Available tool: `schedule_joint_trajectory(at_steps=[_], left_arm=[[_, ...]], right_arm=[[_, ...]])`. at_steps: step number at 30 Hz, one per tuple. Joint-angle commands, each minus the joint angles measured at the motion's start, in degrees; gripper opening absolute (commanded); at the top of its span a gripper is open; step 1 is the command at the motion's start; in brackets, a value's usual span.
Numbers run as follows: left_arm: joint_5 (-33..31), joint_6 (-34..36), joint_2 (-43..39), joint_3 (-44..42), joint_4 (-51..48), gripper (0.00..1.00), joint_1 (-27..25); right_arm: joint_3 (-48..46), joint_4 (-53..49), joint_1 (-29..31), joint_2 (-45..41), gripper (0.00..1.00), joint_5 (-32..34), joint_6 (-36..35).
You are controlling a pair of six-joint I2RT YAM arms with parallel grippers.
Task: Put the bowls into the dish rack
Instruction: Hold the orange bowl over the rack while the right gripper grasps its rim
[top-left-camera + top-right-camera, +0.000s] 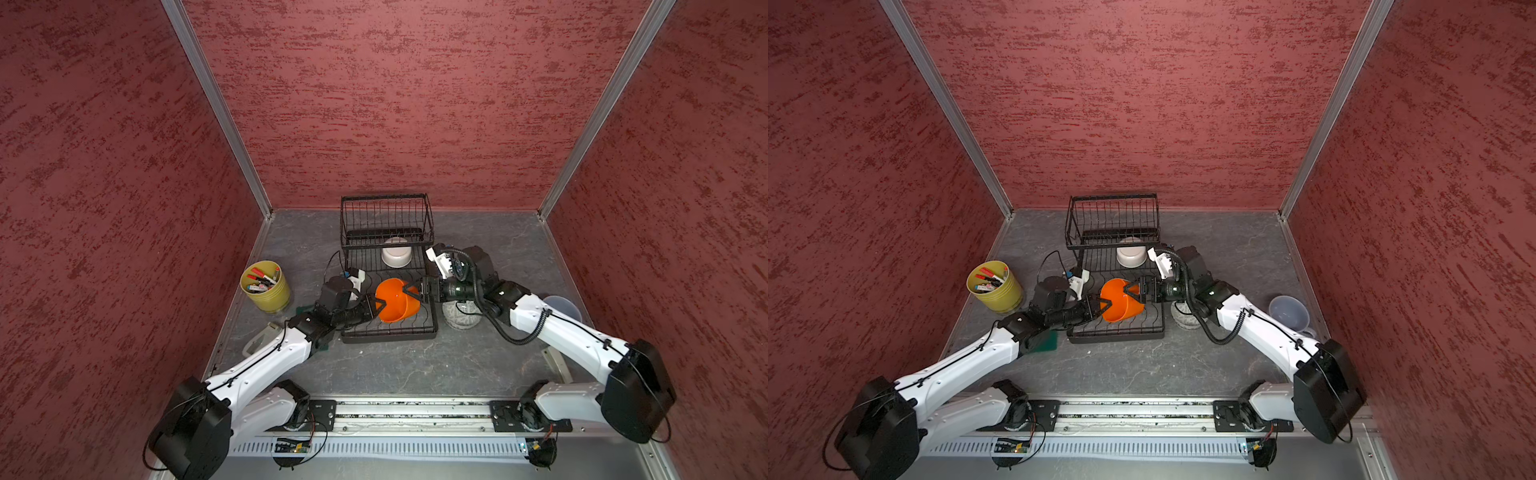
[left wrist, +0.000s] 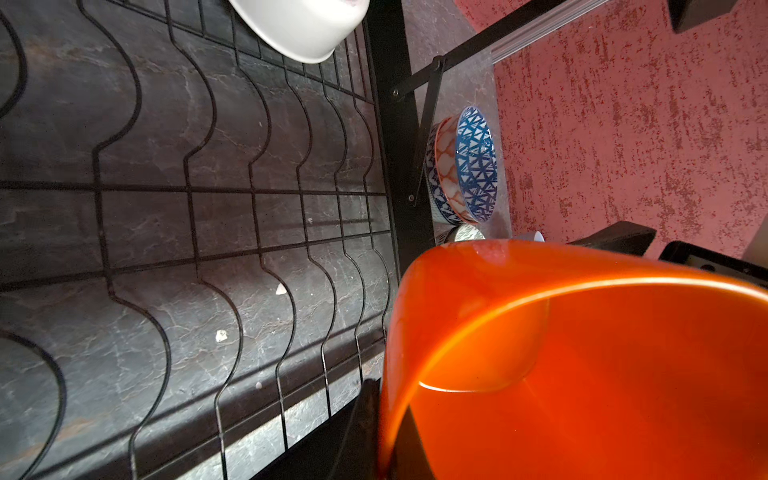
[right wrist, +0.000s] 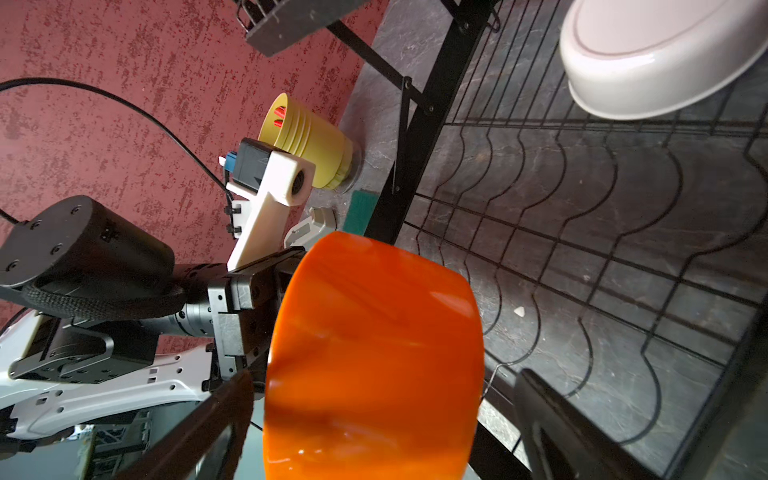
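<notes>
The orange bowl [image 1: 395,301] [image 3: 374,353] is a little too far back between the right gripper's fingers, so the right gripper should first move about 2 cm back toward its own base and only then close on the bowl.
A plain orange bowl [image 1: 395,301] [image 1: 1121,301] hangs tilted on its side over the lower tray of the black wire dish rack [image 1: 386,332] [image 1: 1117,334]. My left gripper [image 1: 380,303] [image 2: 386,415] is shut on its rim, one finger inside and one outside. My right gripper [image 1: 409,291] [image 3: 374,415] stands open, its fingers [image 3: 220,415] straddling the bowl's [image 3: 374,353] other side with gaps showing. A white bowl [image 1: 397,254] [image 3: 656,58] lies upside down on the tray under the raised basket. Nested patterned bowls [image 2: 465,166] stand right of the rack, partly hidden under my right arm in the top views.
A yellow-green pot of pens [image 1: 266,286] [image 3: 307,137] stands left of the rack, with a green sponge [image 1: 1044,341] under my left arm. A pale blue cup [image 1: 561,307] sits by the right wall. Red walls close in three sides.
</notes>
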Motion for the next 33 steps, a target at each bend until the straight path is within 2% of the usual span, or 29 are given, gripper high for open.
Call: schedule_joint_trajectory(at_steps=[1,10,19,28,33], left_arm=[[2.1,0.5,-1.9,-0.5,4.4,0.0,0.8],[2.7,0.4,-4.2,-1.4,4.2,0.0,2.5],[2.8,0.4,-5.3,-2.2,3.8,0.0,3.4],[3.0,0.5,-5.6,-2.4,3.7,0.0,3.7],[2.9,0.6,-5.6,-2.4,3.6,0.0,3.7]], right_arm=[[2.2,0.6,0.6,0.8,0.99,-2.8,-0.9],[3.1,0.1,1.4,2.5,0.97,-5.8,-1.8],[3.6,1.1,2.1,3.2,0.94,-6.6,-1.5],[4.2,1.0,2.2,5.1,0.95,-6.9,-2.2],[4.0,2.1,2.4,5.6,0.9,-7.3,-1.9]])
